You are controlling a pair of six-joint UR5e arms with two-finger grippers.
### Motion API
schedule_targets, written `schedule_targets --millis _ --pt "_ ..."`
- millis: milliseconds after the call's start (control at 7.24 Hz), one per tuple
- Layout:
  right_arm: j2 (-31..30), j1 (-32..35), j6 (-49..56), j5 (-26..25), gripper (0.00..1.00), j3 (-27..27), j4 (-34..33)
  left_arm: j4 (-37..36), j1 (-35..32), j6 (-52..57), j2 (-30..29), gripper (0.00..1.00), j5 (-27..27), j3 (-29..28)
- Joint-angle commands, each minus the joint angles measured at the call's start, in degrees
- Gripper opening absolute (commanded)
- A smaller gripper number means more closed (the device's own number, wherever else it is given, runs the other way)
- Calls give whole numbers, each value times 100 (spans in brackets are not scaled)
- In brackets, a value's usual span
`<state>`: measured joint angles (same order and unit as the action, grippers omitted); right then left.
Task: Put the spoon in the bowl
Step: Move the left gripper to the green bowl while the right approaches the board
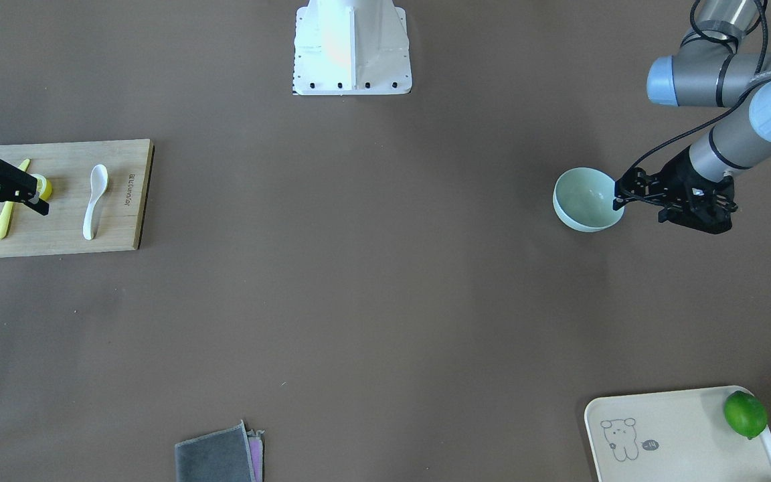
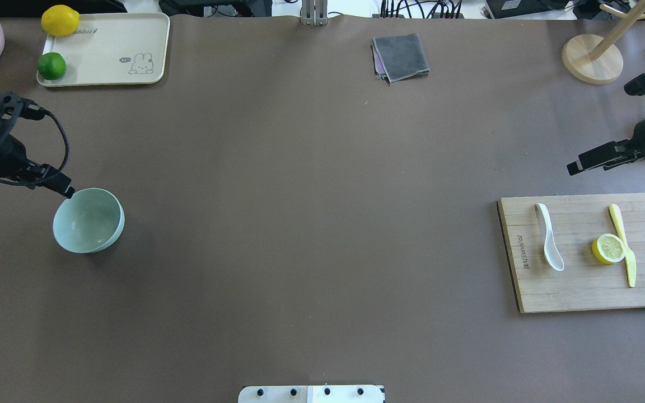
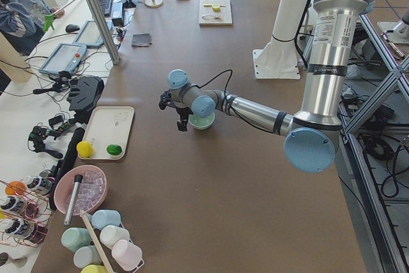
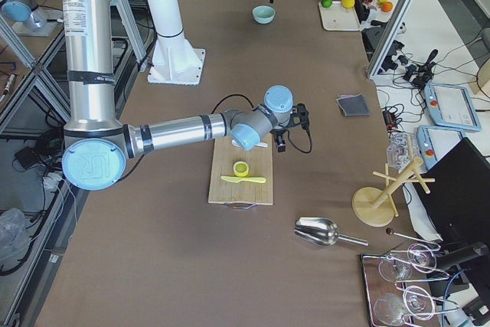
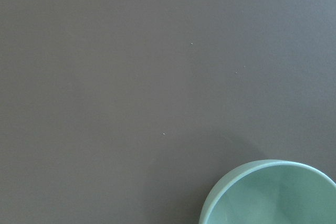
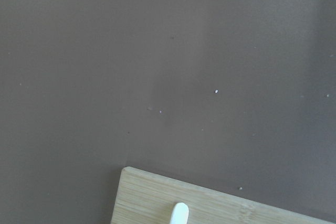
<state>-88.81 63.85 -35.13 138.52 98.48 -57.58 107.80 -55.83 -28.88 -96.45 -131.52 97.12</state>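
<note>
The white spoon needs to go in the mint-green bowl (image 1: 583, 197), so my right gripper should grab the spoon by its handle (image 1: 89, 222) next.
The white spoon (image 2: 549, 243) lies on the wooden cutting board (image 2: 574, 291) at the table's right, scoop toward the robot; it also shows in the front view (image 1: 94, 201), and its handle tip shows in the right wrist view (image 6: 179, 213). The mint-green bowl (image 2: 87, 221) stands upright and empty on the table at the far left. My right gripper (image 1: 14, 217) is open and empty, held above the board's far side. My left gripper (image 1: 620, 195) is wide open, with its tip right at the bowl's (image 1: 583, 197) rim; I cannot tell whether it touches.
A lemon half (image 2: 608, 248) and a yellow-green knife (image 2: 627, 257) share the board. A tray (image 2: 104, 50) with a lime and a lemon is at the far left, a grey cloth (image 2: 401, 56) at the far middle, and a wooden stand (image 2: 591, 50) at the far right.
</note>
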Motion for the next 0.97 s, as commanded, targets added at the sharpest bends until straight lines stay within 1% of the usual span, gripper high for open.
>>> schedule_targets --millis 0,138,276,415,553,691,829 --pt "66 -101 -152 0 99 -5 1 39 361 5 -58 68 336 -96" --pt "66 -101 -169 26 99 56 1 31 362 6 -58 41 373 -105" --pt "48 -101 -222 52 99 144 1 30 423 -3 -58 23 373 -131" --pt "48 -101 -327 53 99 206 -8 22 424 -29 -84 0 373 -132" --pt "57 -101 -336 27 99 198 -8 13 424 -56 -119 0 330 -114" --pt "48 -153 -336 0 97 171 -60 -22 424 -108 -311 0 320 -27" --pt "-4 -180 -502 0 92 154 -78 -74 432 -796 -583 0 329 113"
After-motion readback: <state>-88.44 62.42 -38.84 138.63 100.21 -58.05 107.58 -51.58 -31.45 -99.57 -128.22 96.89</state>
